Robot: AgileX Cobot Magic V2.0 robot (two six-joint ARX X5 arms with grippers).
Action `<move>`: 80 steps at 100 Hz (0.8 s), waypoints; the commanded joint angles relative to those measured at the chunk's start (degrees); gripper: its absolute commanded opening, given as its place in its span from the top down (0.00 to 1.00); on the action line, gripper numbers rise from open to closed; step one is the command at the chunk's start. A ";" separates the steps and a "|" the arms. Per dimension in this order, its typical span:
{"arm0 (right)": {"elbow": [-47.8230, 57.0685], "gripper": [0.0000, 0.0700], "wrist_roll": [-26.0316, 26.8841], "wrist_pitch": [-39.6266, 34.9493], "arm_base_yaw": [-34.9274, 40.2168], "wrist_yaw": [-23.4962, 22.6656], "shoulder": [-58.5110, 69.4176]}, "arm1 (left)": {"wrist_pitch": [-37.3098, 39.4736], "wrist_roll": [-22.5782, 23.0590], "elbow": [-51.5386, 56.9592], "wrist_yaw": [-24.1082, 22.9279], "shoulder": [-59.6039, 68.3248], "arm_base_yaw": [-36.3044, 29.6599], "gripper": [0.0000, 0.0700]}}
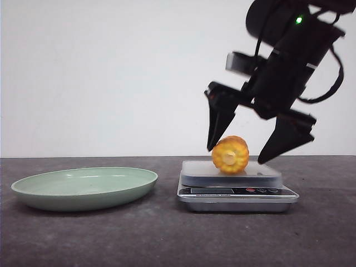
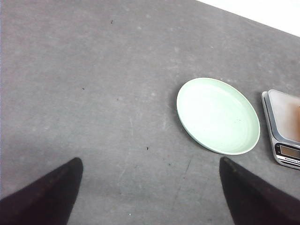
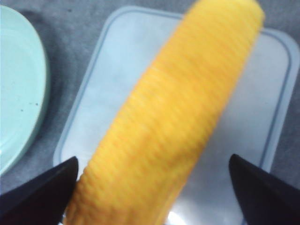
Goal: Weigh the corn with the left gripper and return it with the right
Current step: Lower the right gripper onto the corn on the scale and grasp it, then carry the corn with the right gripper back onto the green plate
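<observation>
My right gripper's fingers reach down on both sides of the corn, close over the scale's platform. My right gripper should close on the corn (image 1: pixel 230 154) now, as it would catch the corn.
The yellow-orange corn (image 1: pixel 230 154) lies on the platform of the silver scale (image 1: pixel 267 191), its pale cut end facing the camera. My right gripper (image 1: pixel 239 154) is open just above the scale, one finger on each side of the corn, with a clear gap on the right side. In the right wrist view the corn (image 3: pixel 173 122) fills the middle between the spread fingertips (image 3: pixel 44 187). My left gripper (image 2: pixel 150 187) is open and empty over bare table, away from the scale (image 2: pixel 283 129); it does not show in the front view.
A pale green plate (image 1: pixel 83 188) sits empty on the dark table left of the scale; it also shows in the left wrist view (image 2: pixel 218 115) and at the edge of the right wrist view (image 3: pixel 16 89). A white wall stands behind.
</observation>
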 commanded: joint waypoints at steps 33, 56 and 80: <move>1.18 1.00 1.14 0.87 2.60 3.04 -1.09 | -1.95 0.68 0.74 0.07 0.24 -0.11 0.22; 6.84 1.00 0.17 -0.37 7.48 2.14 -6.43 | -1.49 0.50 0.74 0.07 0.24 -0.11 0.22; 21.73 1.00 1.09 -3.48 15.87 3.32 -0.33 | 0.61 0.52 0.74 0.07 0.24 -0.11 0.22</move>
